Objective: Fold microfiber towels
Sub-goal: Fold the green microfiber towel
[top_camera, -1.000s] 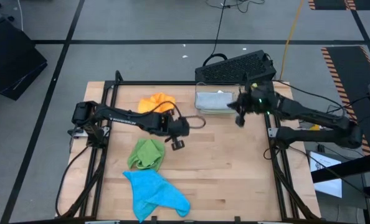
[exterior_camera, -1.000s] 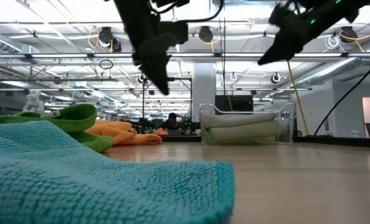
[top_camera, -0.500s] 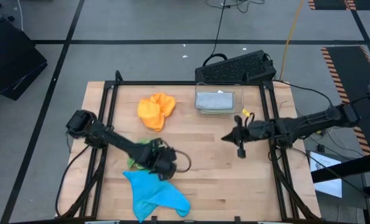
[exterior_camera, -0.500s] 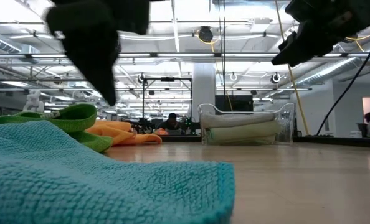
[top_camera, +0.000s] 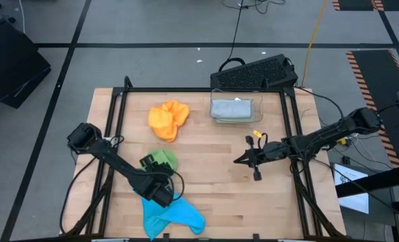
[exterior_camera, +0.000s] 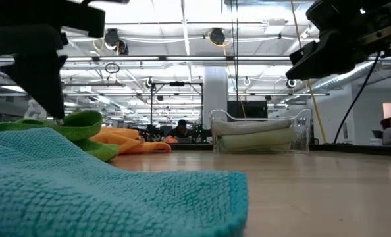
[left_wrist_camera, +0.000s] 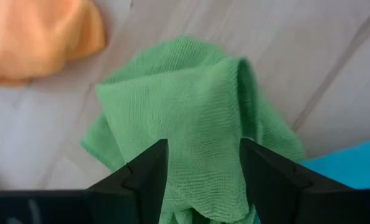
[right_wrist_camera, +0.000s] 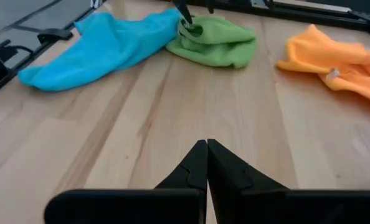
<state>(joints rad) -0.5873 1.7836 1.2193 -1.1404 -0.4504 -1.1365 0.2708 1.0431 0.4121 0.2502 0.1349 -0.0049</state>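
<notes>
The green towel needs to be lifted and spread for folding, so my left gripper will next grab the towel by its stitched edge (left_wrist_camera: pixel 207 208).
A bright green towel (top_camera: pixel 162 160) lies crumpled on the table's left half. A blue towel (top_camera: pixel 172 212) lies spread toward the near edge and an orange towel (top_camera: pixel 168 119) lies bunched toward the far edge. My left gripper (left_wrist_camera: pixel 203 171) is open and points steeply down, its fingers standing on either side of the green towel's (left_wrist_camera: pixel 185 118) near-left part; it also shows in the high view (top_camera: pixel 150 163). My right gripper (right_wrist_camera: pixel 207 144) is shut and hangs over bare wood right of centre (top_camera: pixel 240 160), holding nothing. My left gripper comes at the green towel slanting down from the left, with its open fingers (right_wrist_camera: pixel 186 18) at the towel's near-left edge. I cannot tell whether they touch the cloth. Nothing is pinched between them.
A clear plastic bin (top_camera: pixel 234 109) with folded towels inside stands at the far edge, right of centre. Beyond that edge stands a big black case with a handle (top_camera: pixel 253 70). Bare wood (top_camera: pixel 219 195) stretches between the two arms.
My left gripper has swung from the table's middle toward the near-left and down to the green towel, rolling as it went, and has opened. My right gripper, still shut, has gone from beside the bin toward the near edge and down. The towels have not moved.
</notes>
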